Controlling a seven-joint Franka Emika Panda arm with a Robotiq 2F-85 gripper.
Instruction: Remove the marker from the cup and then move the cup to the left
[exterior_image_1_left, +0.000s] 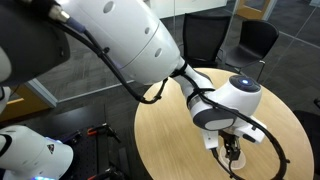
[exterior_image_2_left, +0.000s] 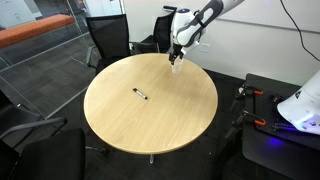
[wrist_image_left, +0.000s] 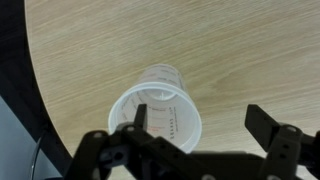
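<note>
I should lower my gripper before closing on the cup's side, because the cup's side (exterior_image_1_left: 237, 155) (wrist_image_left: 196, 122) lines up between my fingers but the cup's rim is below them, and closing now would likely miss.
The cup (wrist_image_left: 160, 100) is translucent whitish plastic, stands upright near the table's edge and looks empty. It also shows in both exterior views (exterior_image_2_left: 176, 64) (exterior_image_1_left: 212, 142). My gripper (wrist_image_left: 203, 122) is open and low over it. One finger is at or inside the cup's rim and the other is well clear on the far side of the wall. In both exterior views the gripper (exterior_image_2_left: 177, 55) (exterior_image_1_left: 232, 150) hangs just above the table. The marker (exterior_image_2_left: 141, 95), a short silver-grey stick with black ends, lies flat near the table's middle, apart from the cup.
The round wooden table (exterior_image_2_left: 150, 125) has black office chairs (exterior_image_2_left: 110, 40) around its far side. The table's edge and the dark floor (wrist_image_left: 12, 90) lie close beside the cup. A white device (exterior_image_2_left: 305, 105) stands beside the table.
</note>
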